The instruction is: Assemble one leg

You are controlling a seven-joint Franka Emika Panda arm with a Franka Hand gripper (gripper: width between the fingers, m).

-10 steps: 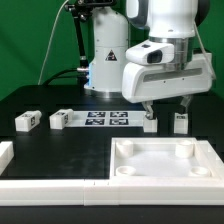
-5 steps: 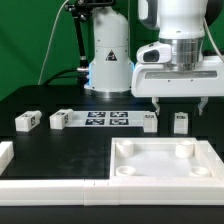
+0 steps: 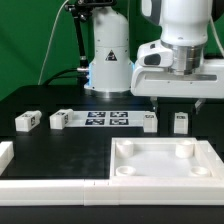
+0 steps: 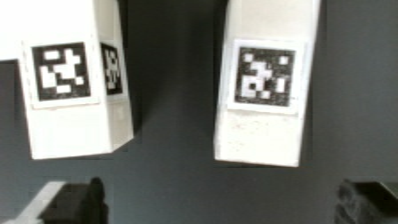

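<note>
I should assemble the leg into the white panel, so my gripper should next take hold of the leg by its tagged end (image 3: 181,123) (image 4: 263,85).
Several legs stand on the black table in the exterior view: two at the left (image 3: 27,121) (image 3: 62,119) and two at the right (image 3: 149,121) (image 3: 181,121). Each is a small white block with a black-and-white tag. My gripper (image 3: 182,103) hangs open and empty above the two right legs. The wrist view shows those two legs side by side (image 4: 80,85) (image 4: 267,85), apart from each other. My gripper (image 4: 222,205) is clear of them, and its dark fingertips (image 4: 71,200) sit at the frame's corners, touching neither leg.
The marker board (image 3: 105,118) lies between the left and right legs. A large white square panel (image 3: 150,168) with round corner sockets lies in front of the right legs. A white rail (image 3: 50,187) runs along the front edge. The robot base (image 3: 108,55) stands behind.
My gripper has moved toward the exterior view's right, from over the leg beside the marker board to above both right legs. The legs have not moved.
</note>
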